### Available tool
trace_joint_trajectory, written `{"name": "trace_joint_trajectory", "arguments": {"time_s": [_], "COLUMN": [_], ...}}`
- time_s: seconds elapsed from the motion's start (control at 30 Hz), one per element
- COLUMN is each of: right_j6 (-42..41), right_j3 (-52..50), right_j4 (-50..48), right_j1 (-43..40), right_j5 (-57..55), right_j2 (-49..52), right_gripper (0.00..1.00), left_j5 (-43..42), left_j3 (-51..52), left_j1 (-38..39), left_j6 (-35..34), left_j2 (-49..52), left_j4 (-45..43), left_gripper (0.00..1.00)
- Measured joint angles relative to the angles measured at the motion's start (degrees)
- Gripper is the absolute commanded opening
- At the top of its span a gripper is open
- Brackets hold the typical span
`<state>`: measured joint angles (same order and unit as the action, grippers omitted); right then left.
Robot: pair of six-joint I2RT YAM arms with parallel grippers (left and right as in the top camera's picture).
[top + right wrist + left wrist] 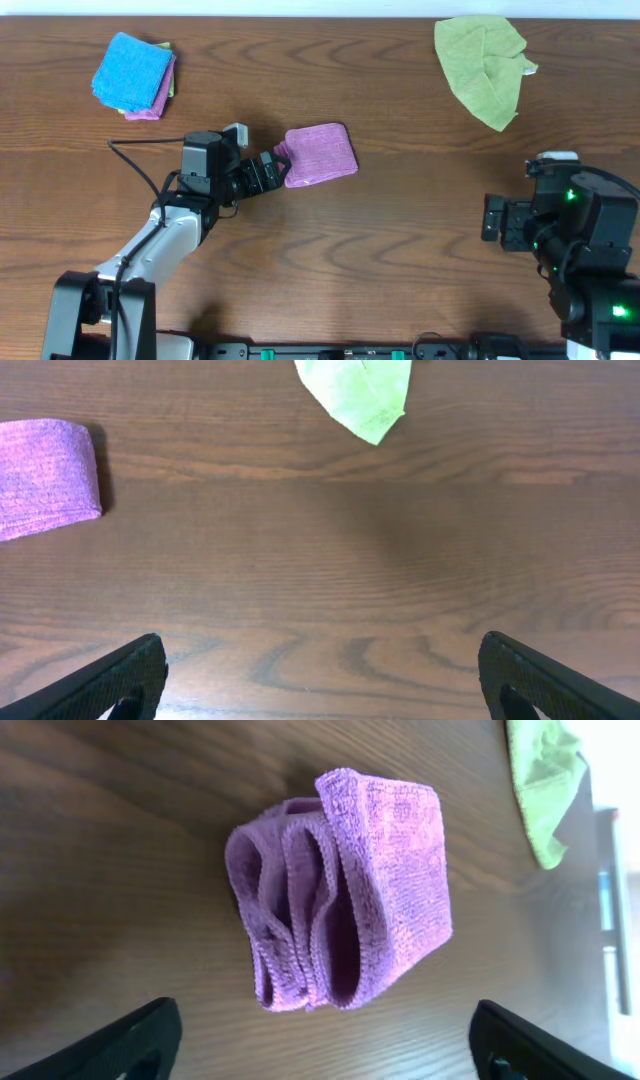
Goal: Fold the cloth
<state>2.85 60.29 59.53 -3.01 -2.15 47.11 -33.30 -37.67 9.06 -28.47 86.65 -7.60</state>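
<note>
The purple cloth should stay folded to go on the stack. The left gripper should next pick the cloth up by its layered edges, with the layers together.
A purple cloth lies folded into a small thick rectangle near the table's middle. It also shows in the left wrist view, with its layered edges facing my fingers, and at the left edge of the right wrist view. My left gripper is open and empty, just left of the cloth; its fingertips sit apart from the cloth. My right gripper is open and empty at the right side, over bare wood.
A crumpled green cloth lies at the back right and shows in the right wrist view. A stack of folded cloths, blue on top, sits at the back left. A black cable trails from the left arm.
</note>
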Motion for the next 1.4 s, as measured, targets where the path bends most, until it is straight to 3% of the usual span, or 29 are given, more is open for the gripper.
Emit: {"name": "trace_joint_trajectory", "arguments": {"time_s": [0.17, 0.37, 0.53, 0.97, 1.4], "right_j6": [-0.17, -0.31, -0.33, -0.33, -0.33], "right_j3": [0.00, 0.00, 0.00, 0.00, 0.00], "right_j4": [0.02, 0.04, 0.02, 0.02, 0.02], "right_j1": [0.00, 0.00, 0.00, 0.00, 0.00], "right_j5": [0.00, -0.02, 0.00, 0.00, 0.00], "right_j2": [0.00, 0.02, 0.02, 0.02, 0.02], "right_gripper": [0.99, 0.99, 0.99, 0.99, 0.99], "left_j5": [-2.16, -11.08, -14.23, -8.50, -6.36], "left_j3": [0.11, 0.52, 0.52, 0.52, 0.44], "left_j1": [0.00, 0.04, 0.04, 0.00, 1.29], "left_j6": [-1.38, -3.30, -7.93, -10.54, -13.14], "left_j2": [2.38, 10.60, 11.89, 11.91, 13.16], "left_j4": [-2.40, -15.15, -16.39, -10.60, -14.08], "left_gripper": [0.95, 0.95, 0.95, 0.97, 0.96]}}
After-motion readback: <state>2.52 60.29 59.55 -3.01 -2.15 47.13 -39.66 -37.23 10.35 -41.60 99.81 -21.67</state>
